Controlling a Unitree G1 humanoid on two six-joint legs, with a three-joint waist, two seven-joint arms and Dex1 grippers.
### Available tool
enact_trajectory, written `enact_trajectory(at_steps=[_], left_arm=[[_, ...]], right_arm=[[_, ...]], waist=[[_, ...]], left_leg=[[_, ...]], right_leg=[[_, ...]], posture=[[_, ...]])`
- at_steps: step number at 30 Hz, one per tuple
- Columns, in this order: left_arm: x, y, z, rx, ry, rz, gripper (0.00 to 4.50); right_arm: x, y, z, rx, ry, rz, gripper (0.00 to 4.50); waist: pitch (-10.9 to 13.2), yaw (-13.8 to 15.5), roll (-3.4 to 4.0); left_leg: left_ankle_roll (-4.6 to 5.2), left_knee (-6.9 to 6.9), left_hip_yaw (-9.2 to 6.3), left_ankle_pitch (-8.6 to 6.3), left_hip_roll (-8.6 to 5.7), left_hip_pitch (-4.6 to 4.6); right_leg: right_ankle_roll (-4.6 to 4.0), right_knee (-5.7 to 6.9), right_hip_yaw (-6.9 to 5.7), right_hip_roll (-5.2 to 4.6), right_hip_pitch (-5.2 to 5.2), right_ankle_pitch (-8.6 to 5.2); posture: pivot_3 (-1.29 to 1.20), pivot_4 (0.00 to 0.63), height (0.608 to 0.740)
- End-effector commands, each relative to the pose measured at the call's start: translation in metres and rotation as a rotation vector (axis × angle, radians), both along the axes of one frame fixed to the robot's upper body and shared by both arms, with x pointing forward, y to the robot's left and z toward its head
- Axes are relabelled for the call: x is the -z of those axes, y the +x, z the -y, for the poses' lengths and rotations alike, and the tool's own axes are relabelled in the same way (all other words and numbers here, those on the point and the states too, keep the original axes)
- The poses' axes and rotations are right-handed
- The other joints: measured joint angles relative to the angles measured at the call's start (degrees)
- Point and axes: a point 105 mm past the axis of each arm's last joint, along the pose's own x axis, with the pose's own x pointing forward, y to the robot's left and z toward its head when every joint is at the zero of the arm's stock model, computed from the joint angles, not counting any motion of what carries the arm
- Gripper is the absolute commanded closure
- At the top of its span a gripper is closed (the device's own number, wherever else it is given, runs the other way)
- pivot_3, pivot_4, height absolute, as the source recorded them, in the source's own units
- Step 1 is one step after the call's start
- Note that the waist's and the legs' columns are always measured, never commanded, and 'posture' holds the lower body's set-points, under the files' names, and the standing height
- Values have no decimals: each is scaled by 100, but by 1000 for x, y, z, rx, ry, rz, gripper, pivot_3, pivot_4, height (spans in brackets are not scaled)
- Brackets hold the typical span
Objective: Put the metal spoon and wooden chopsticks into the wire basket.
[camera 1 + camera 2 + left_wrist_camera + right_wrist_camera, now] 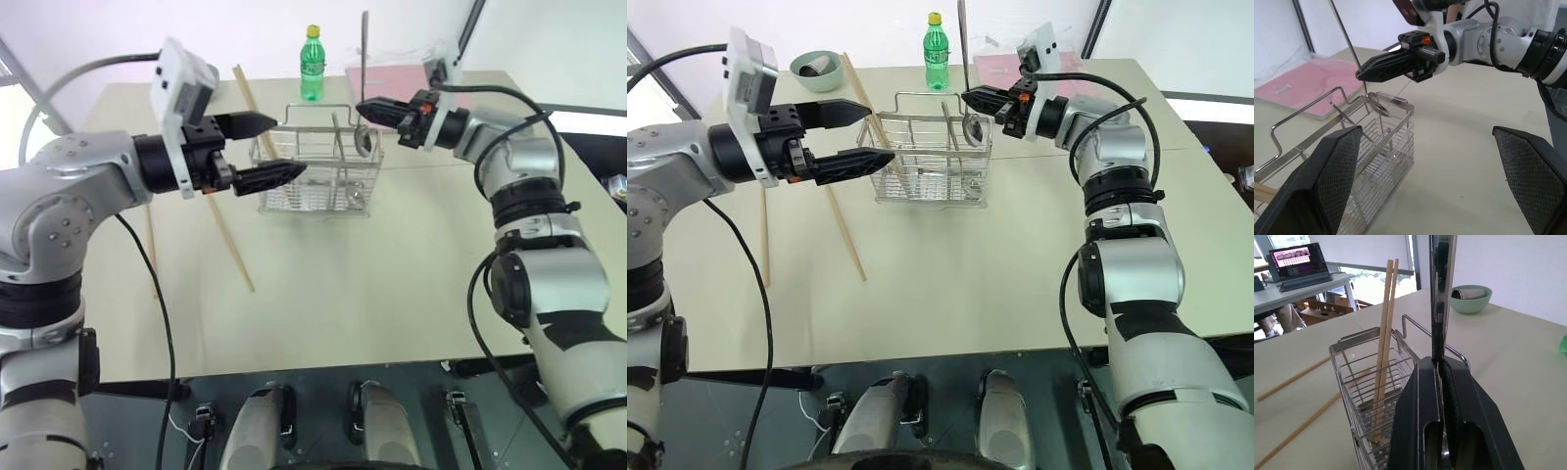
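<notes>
My left gripper grabs the loose wooden chopstick by its slim body (219, 222) next, to add another chopstick to the wire basket (313, 186).
The wire basket (313, 186) stands mid-table. My right gripper (361, 106) is over its right end, shut on the handle of the metal spoon (363, 140). The spoon hangs upright, handle up and bowl down just above the basket's rim. In the right wrist view the handle (1440, 293) rises from between the fingers. Two wooden chopsticks (1383, 333) stand in the basket's left end, leaning out. Two more chopsticks (844, 235) (764, 240) lie flat on the table to the left, one partly behind my left arm. My left gripper (291, 145) hovers open and empty at the basket's left end.
A green bottle (312, 64) stands behind the basket, with a pink folder (392, 78) beside it at the back right. Back left sits a green bowl (816, 69). Bare tabletop stretches between the basket and the table's near edge.
</notes>
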Motion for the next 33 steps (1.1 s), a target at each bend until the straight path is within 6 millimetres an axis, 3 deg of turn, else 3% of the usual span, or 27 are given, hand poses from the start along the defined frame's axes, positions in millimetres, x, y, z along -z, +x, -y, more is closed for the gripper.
enact_trajectory(at_steps=[1, 4, 7, 10, 13, 16, 18, 20, 27, 33], left_arm=[[-17, -2, -4, -19, -32, 71, 0], [-21, 1, -7, -53, -50, 88, 0], [-36, 10, -18, -141, -141, 92, 0], [-57, 28, -46, -359, -259, 69, 0], [-60, 44, -76, -579, -308, -14, 0], [-30, 64, -117, -869, -321, -239, 0], [-6, 72, -155, -1128, -295, -294, 0], [14, 74, -175, -1268, -264, -366, 0], [80, 85, -188, -1392, -119, -581, 0], [114, 99, -197, -1437, -72, -674, 0]], right_arm=[[-16, 3, 7, 49, 43, 48, 2628], [-20, 3, 11, 75, 40, 71, 1082], [-30, 2, 15, 90, 68, 90, 1082], [-52, -7, 18, 46, 132, 113, 1082], [-71, -24, 19, -44, 180, 135, 1082], [-80, -53, 17, -199, 167, 148, 1082], [-75, -78, 14, -322, 116, 128, 1082], [-64, -95, 11, -393, 73, 92, 1082], [-25, -131, 8, -525, -38, -3, 1082], [-17, -136, 10, -489, -34, -1, 1082]], waist=[[0, 20, 0], [0, 10, 0], [0, 4, 0], [3, 6, -3], [5, 5, -1], [4, 12, -2], [4, 18, -2], [2, 19, -7], [7, 66, -28], [7, 85, -31]], left_leg=[[0, 0, 0, 0, 0, 0], [0, 0, 0, 0, -1, 0], [0, 0, -2, 0, 0, 1], [0, 0, -5, 1, 0, 0], [1, -1, -4, 1, 0, 0], [2, -6, -5, 1, -1, 3], [2, -6, -6, 1, -1, 8], [1, -7, -7, 0, 0, 9], [-21, -6, -5, -11, -3, 5], [-25, -6, 0, -11, -3, -2]], right_leg=[[0, 0, 0, 0, 1, 0], [0, -1, 0, -1, 2, 0], [0, 0, 0, 1, 1, 0], [0, 0, 0, 2, 1, 0], [2, 2, 0, 2, 1, 0], [5, 7, 0, 2, 4, -2], [6, 9, 0, 3, 9, -2], [7, 12, -1, 4, 10, -3], [6, 3, -2, -7, 2, -2], [5, 5, -1, -14, -15, 0]], posture=[[0, 150, 686], [0, 150, 686], [0, 150, 686], [0, 150, 686], [0, 150, 686], [0, 150, 686], [0, 150, 686], [0, 150, 686], [0, 150, 686], [0, 150, 686]])
